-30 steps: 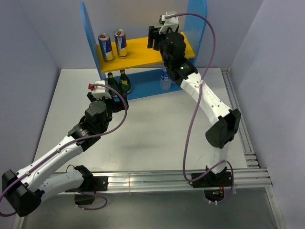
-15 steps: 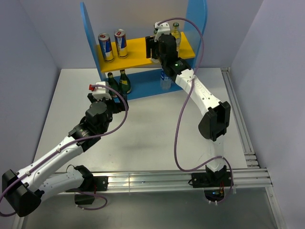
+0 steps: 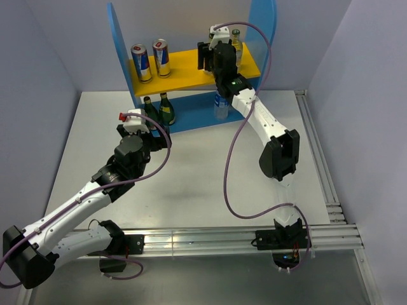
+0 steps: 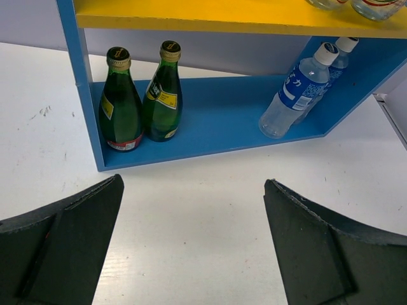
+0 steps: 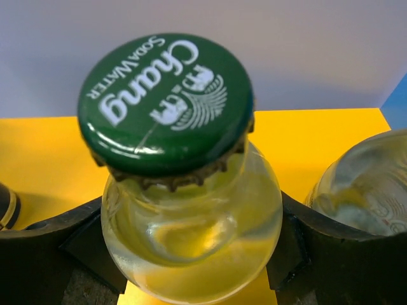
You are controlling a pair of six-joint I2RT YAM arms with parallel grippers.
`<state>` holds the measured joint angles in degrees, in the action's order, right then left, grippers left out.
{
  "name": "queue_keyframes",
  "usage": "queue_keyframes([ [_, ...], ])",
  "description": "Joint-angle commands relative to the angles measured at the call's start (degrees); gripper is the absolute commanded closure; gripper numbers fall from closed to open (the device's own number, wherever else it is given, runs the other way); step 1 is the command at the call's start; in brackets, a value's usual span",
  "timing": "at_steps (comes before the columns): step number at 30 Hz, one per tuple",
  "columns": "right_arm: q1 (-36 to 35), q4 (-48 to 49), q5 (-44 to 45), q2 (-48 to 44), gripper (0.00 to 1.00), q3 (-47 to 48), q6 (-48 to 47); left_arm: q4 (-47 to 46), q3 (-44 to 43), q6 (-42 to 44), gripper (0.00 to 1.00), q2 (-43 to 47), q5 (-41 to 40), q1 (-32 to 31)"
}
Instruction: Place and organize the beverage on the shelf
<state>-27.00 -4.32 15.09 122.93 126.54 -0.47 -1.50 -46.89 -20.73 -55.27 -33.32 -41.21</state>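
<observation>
The pale-green bottle is upright over the flat yellow board beside the second bottle and would remain standing, so now it is time for my right gripper to open.
The shelf [image 3: 191, 67] stands at the back, with blue side panels, a yellow upper board and a blue bottom board. Two cans [image 3: 150, 60] stand on the left of the yellow board. My right gripper [image 3: 206, 57] is over the right of that board. In the right wrist view it [image 5: 191, 244] is shut on a pale-green bottle [image 5: 166, 101] with a green cap. A second pale-green bottle [image 3: 236, 43] stands right beside it [image 5: 362, 184]. Two water bottles [image 4: 299, 89] stand on the bottom board at the right. My left gripper [image 4: 193, 184] is open and empty over the table in front of the shelf.
Two dark green bottles [image 4: 141, 95] stand on the left of the bottom board, next to the blue side panel [image 4: 79, 76]. Metal rails [image 3: 318, 159] run along the table's right edge. Grey walls close in the table on three sides.
My right gripper has come down and a little to the left onto the yellow board with its bottle. The second pale-green bottle behind it now shows. The left arm has not moved.
</observation>
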Motion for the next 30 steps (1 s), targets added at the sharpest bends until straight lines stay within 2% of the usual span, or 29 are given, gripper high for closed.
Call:
queue_keyframes([
  [1,1.34,6.25,1.35,0.02,1.00,4.15,-1.20,-1.67,0.40,-0.19,0.01,0.42,-0.96,-0.19],
  [4,1.60,6.16,2.31,0.38,0.99,3.72,-1.37,-1.67,0.31,-0.01,0.01,-0.02,-1.22,-0.19],
  [5,1.60,6.34,2.66,0.12,0.96,3.54,-1.55,-1.75,0.23,0.08,0.01,-0.19,-1.31,-0.19],
  [6,1.60,6.60,3.10,-0.15,0.88,2.49,-1.46,-1.84,0.22,0.08,0.01,-0.28,-1.31,-0.10],
  [7,1.69,6.95,3.10,-0.41,0.56,1.87,-1.46,-1.93,0.22,0.16,0.01,-0.37,-1.31,-0.18],
  [9,1.78,7.30,3.54,-1.38,0.25,0.47,-1.64,-2.02,0.22,0.16,0.01,-0.72,-1.31,-0.19],
  [10,1.78,7.31,3.37,-1.64,0.00,0.20,-1.64,-2.02,0.14,0.16,0.00,-0.90,-1.22,-0.19],
  [21,1.34,8.36,3.19,-4.10,0.00,-4.54,-0.32,-1.84,-0.04,0.17,0.01,-0.55,-1.40,-0.18],
  [30,-0.59,14.06,7.58,-12.00,0.00,-19.55,-0.23,-1.67,-0.13,-0.10,0.01,0.16,-0.87,-0.19],
])
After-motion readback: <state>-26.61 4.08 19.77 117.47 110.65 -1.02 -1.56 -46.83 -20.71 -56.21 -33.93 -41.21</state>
